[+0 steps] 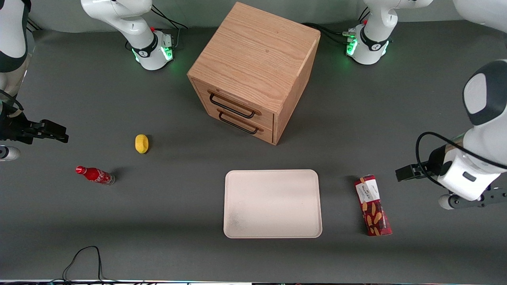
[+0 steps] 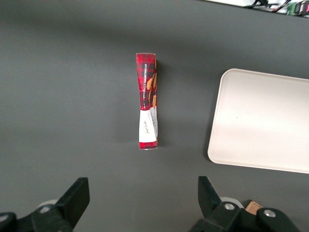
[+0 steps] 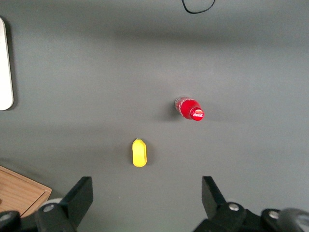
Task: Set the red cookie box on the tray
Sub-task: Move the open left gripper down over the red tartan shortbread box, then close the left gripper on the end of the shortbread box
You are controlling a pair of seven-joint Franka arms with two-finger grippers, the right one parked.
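Observation:
My left gripper will next grab the red cookie box [image 1: 368,191] around its middle to place the box on the tray [image 1: 272,204].
The red cookie box [image 1: 373,206] lies flat on the grey table beside the tray [image 1: 272,204], toward the working arm's end, with its white label end farther from the front camera. The cream-white tray has nothing on it. My left gripper [image 1: 401,174] hangs above the table close to the box's label end, apart from it. In the left wrist view the gripper [image 2: 142,186] is open and empty, with the box [image 2: 147,101] lengthwise ahead of the fingers and the tray [image 2: 260,121] beside the box.
A wooden two-drawer cabinet [image 1: 257,71] stands farther from the front camera than the tray. A yellow lemon-like object [image 1: 141,143] and a small red soda bottle [image 1: 95,175] lie toward the parked arm's end. A black cable [image 1: 83,259] loops at the table's near edge.

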